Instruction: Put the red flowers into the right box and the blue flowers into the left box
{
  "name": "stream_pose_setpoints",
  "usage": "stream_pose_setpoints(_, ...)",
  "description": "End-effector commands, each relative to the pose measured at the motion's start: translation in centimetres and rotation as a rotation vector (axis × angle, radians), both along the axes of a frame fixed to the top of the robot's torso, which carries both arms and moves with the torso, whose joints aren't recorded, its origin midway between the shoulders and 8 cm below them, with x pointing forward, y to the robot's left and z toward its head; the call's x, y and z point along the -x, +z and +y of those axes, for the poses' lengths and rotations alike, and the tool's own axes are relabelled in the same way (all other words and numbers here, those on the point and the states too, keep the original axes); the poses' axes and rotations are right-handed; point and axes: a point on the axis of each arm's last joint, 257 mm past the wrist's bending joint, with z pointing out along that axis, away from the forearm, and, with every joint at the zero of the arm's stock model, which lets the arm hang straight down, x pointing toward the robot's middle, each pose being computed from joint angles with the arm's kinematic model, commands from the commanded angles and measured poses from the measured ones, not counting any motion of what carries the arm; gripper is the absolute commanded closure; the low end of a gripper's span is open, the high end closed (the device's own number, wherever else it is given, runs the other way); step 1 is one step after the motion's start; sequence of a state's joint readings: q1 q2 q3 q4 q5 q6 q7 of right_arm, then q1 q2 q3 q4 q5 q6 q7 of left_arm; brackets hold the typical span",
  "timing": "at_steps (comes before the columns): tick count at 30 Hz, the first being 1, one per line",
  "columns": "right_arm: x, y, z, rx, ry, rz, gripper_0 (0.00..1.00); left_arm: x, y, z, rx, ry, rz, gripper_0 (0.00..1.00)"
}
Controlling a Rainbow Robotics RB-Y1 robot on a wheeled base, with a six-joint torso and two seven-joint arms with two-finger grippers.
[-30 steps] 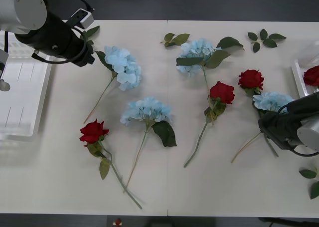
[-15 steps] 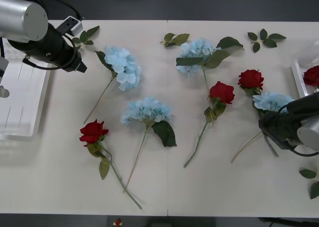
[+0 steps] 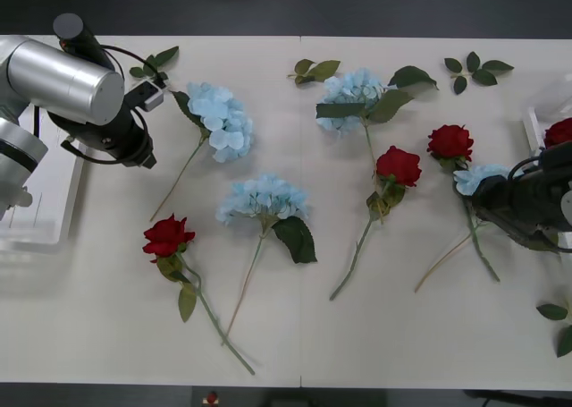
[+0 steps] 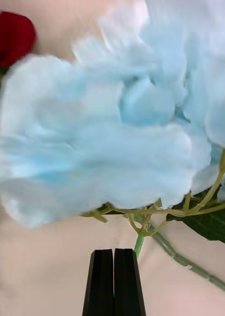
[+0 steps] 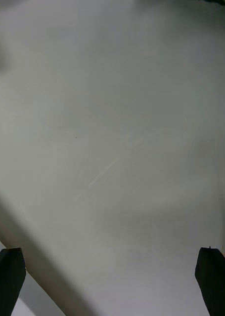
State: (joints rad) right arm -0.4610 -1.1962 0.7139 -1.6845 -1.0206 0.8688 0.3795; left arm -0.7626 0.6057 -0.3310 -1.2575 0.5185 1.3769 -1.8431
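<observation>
The blue flower's loose petals spread out wide across its head. My left gripper should grab the flower by its thin bare stem (image 3: 184,168) next.
Several blue flowers lie on the white table: one (image 3: 222,121) near my left arm, one (image 3: 264,197) in the middle, one (image 3: 356,89) at the back. A fourth blue flower (image 3: 474,176) is at my right gripper (image 3: 490,201), whose black fingers are shut (image 4: 113,281) on its green stem (image 4: 138,243) just below the fluffy head (image 4: 117,143). Red flowers lie at the front left (image 3: 168,235), centre right (image 3: 399,165) and further right (image 3: 450,142); another (image 3: 560,131) rests in the right box (image 3: 534,125). My left gripper (image 3: 143,155) hangs open (image 5: 112,276) over bare table beside the left box (image 3: 36,192).
Loose green leaf sprigs lie at the back right (image 3: 474,70), back centre (image 3: 313,67), by my left arm (image 3: 152,63) and at the front right edge (image 3: 559,322). Long stems trail toward the table's front edge.
My left arm has swung toward the table's front edge and turned. My right gripper has shifted toward the back and to the right, while the blue flower's head has stayed in much the same place.
</observation>
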Motion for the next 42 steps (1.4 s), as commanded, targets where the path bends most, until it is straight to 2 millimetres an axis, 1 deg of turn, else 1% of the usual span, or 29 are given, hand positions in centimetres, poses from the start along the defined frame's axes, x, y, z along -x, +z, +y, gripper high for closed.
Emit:
stream_pose_setpoints(1,0.0,3.9,-0.1,0.045,0.104,-0.041,0.43,-0.7,0.2,-0.4,-0.014,-0.002,-0.036,0.0)
stream_pose_setpoints(2,0.3,4.2,0.2,0.034,0.108,-0.035,0.28,-0.7,-0.1,-0.8,-0.013,-0.007,-0.034,0.0)
stream_pose_setpoints(3,0.8,4.7,0.7,0.023,0.119,-0.029,0.11,-0.6,-0.3,-1.3,-0.012,-0.014,-0.033,0.0)
stream_pose_setpoints(5,1.1,5.5,1.5,0.025,0.15,-0.038,0.0,-0.6,-0.7,-2.1,-0.006,-0.025,-0.032,0.0)
stream_pose_setpoints(6,1.2,5.7,1.6,0.029,0.158,-0.041,0.0,-0.6,-0.8,-2.4,-0.004,-0.028,-0.031,0.0)
stream_pose_setpoints(9,1.6,6.6,2.8,0.019,0.182,-0.052,0.0,-0.4,-1.4,-3.9,0.009,-0.044,-0.024,0.0)
stream_pose_setpoints(11,1.5,7.4,3.9,-0.015,0.164,-0.06,0.0,-0.3,-1.6,-4.9,0.025,-0.052,-0.021,0.0)
stream_pose_setpoints(14,1.8,8.2,5.2,-0.054,0.12,-0.041,0.0,-0.2,-1.9,-6.0,0.044,-0.055,-0.015,0.0)
stream_pose_setpoints(18,2.4,8.4,5.8,-0.057,0.065,0.006,0.0,0.1,-2.3,-7.2,0.07,-0.06,-0.006,0.0)
stream_pose_setpoints(19,2.7,8.1,5.9,-0.06,0.033,0.033,0.0,0.2,-2.4,-7.8,0.081,-0.062,-0.003,0.0)
stream_pose_setpoints(21,3.2,7.6,5.9,-0.056,0.0,0.061,0.0,0.3,-2.5,-8.3,0.089,-0.061,-0.002,0.0)
stream_pose_setpoints(23,3.6,6.6,5.8,-0.054,-0.048,0.094,0.0,0.3,-2.7,-9.1,0.105,-0.058,0.0,0.0)
stream_pose_setpoints(26,3.6,5.4,5.9,-0.066,-0.089,0.109,0.0,0.1,-3.1,-9.5,0.122,-0.053,-0.005,0.0)
stream_pose_setpoints(29,3.1,4.3,5.9,-0.059,-0.107,0.104,0.0,-0.2,-3.1,-9.6,0.127,-0.049,-0.014,0.0)
stream_pose_setpoints(31,2.7,3.4,5.5,-0.037,-0.114,0.097,0.0,-0.1,-3.2,-9.6,0.126,-0.048,-0.012,0.0)
stream_pose_setpoints(32,2.5,2.8,4.9,-0.017,-0.119,0.095,0.0,-0.1,-3.4,-9.4,0.125,-0.044,-0.008,0.0)
stream_pose_setpoints(34,1.9,2.2,4.5,-0.004,-0.122,0.086,0.0,-0.1,-3.5,-9.3,0.127,-0.041,-0.008,0.0)
stream_pose_setpoints(37,1.6,1.2,4.0,0.015,-0.12,0.083,0.0,-0.1,-3.7,-9.7,0.123,-0.049,-0.012,0.0)
stream_pose_setpoints(38,1.5,1.1,3.9,0.018,-0.118,0.078,0.0,-0.1,-3.8,-9.8,0.123,-0.05,-0.014,0.0)
stream_pose_setpoints(42,1.5,-0.1,2.7,0.049,-0.123,0.082,0.0,-0.1,-3.9,-9.9,0.126,-0.046,-0.015,0.0)
